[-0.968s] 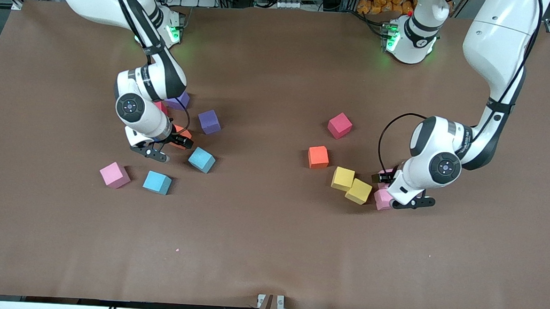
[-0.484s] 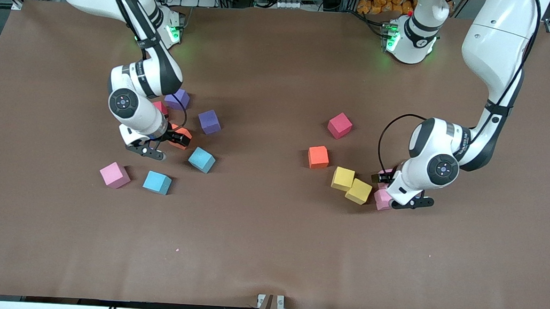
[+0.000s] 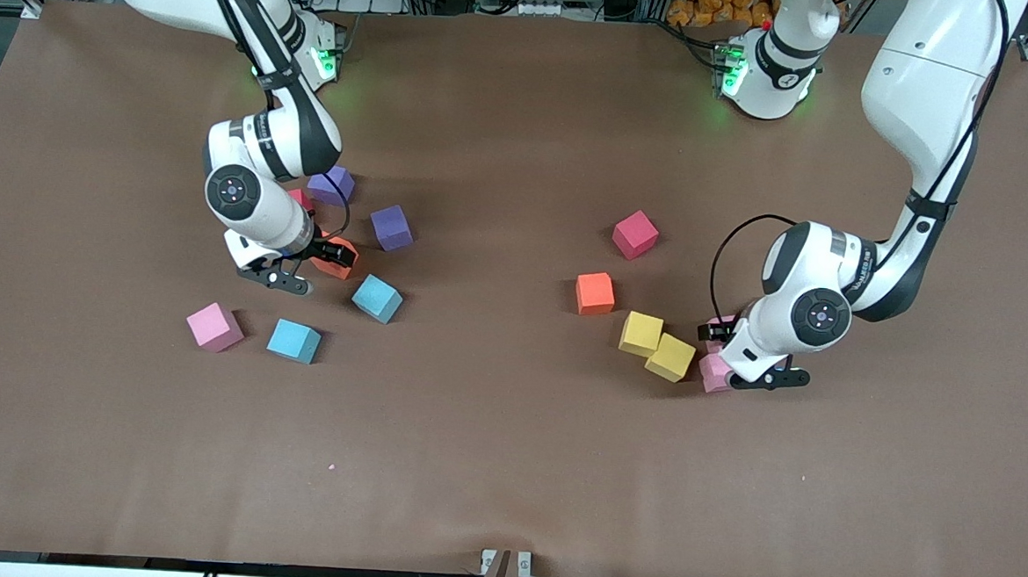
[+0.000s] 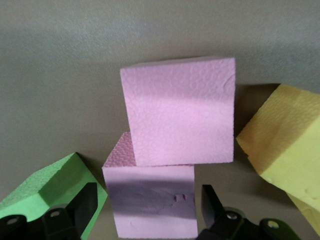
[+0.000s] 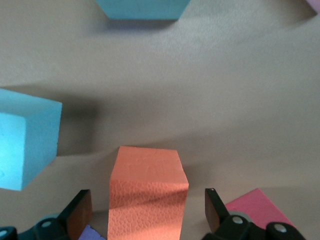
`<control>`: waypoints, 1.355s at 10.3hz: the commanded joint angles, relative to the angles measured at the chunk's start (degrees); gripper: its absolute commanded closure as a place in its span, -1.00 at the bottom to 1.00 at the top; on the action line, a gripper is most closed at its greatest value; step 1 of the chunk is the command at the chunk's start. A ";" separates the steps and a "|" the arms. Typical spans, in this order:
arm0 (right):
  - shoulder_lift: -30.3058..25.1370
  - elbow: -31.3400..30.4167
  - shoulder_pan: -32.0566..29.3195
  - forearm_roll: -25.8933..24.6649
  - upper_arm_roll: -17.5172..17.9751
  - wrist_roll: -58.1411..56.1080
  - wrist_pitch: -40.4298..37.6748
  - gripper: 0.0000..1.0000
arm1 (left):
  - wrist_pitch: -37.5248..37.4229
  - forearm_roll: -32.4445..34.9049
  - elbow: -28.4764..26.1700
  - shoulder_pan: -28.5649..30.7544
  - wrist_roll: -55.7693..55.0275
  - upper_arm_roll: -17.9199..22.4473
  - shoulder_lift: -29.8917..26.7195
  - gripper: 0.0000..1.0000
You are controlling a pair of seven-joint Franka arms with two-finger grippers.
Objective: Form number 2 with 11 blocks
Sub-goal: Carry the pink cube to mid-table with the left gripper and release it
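The robot's right gripper should form the number 2, so next it should grab the orange block (image 5: 147,192) by the opposite sides on either side of its dimpled side (image 5: 146,210).
My left gripper (image 4: 149,210) is open and astride a pink block (image 4: 150,212), with a thin gap at each finger. A second pink block (image 4: 180,120) touches it, between a green block (image 4: 50,187) and a yellow block (image 4: 285,145). From the front both pink blocks (image 3: 714,374) (image 3: 723,322) peek out under the left gripper (image 3: 729,357). My right gripper (image 5: 146,210) is open wide around an orange block (image 5: 147,192), seen from the front at the right gripper (image 3: 317,265) and orange block (image 3: 339,268).
Two yellow blocks (image 3: 641,333) (image 3: 670,356), an orange one (image 3: 595,293) and a crimson cube (image 3: 636,234) lie toward the left arm's end. Two light blue (image 3: 377,298) (image 3: 293,340), a pink (image 3: 214,326), two purple (image 3: 391,227) (image 3: 333,185) and a crimson cube (image 3: 300,198) surround the right gripper.
The right hand has risen a little, still open around the orange block. The left hand has edged slightly toward the yellow blocks.
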 commanded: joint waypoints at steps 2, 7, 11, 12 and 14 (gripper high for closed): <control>-1.65 -2.52 0.17 0.88 0.22 0.02 1.90 -1.00 | 0.17 1.64 -0.08 -0.64 -1.34 0.10 0.45 0.00; -1.03 -5.24 0.26 2.03 0.22 0.64 6.48 -1.00 | -9.65 1.03 0.70 -3.01 -4.48 -4.18 -5.52 0.67; -0.33 -5.07 1.31 2.03 0.13 3.62 6.48 -1.00 | -13.99 -0.02 1.06 -10.47 -26.59 -17.17 -7.47 0.74; -0.32 -5.07 1.40 2.03 0.22 4.41 6.48 -1.00 | -12.94 -2.21 2.36 -14.40 -32.92 -18.17 -7.03 0.74; -0.32 -5.07 1.93 2.03 0.13 4.42 6.48 -1.00 | -11.10 -7.65 3.17 -19.87 -37.37 -18.53 -6.41 0.73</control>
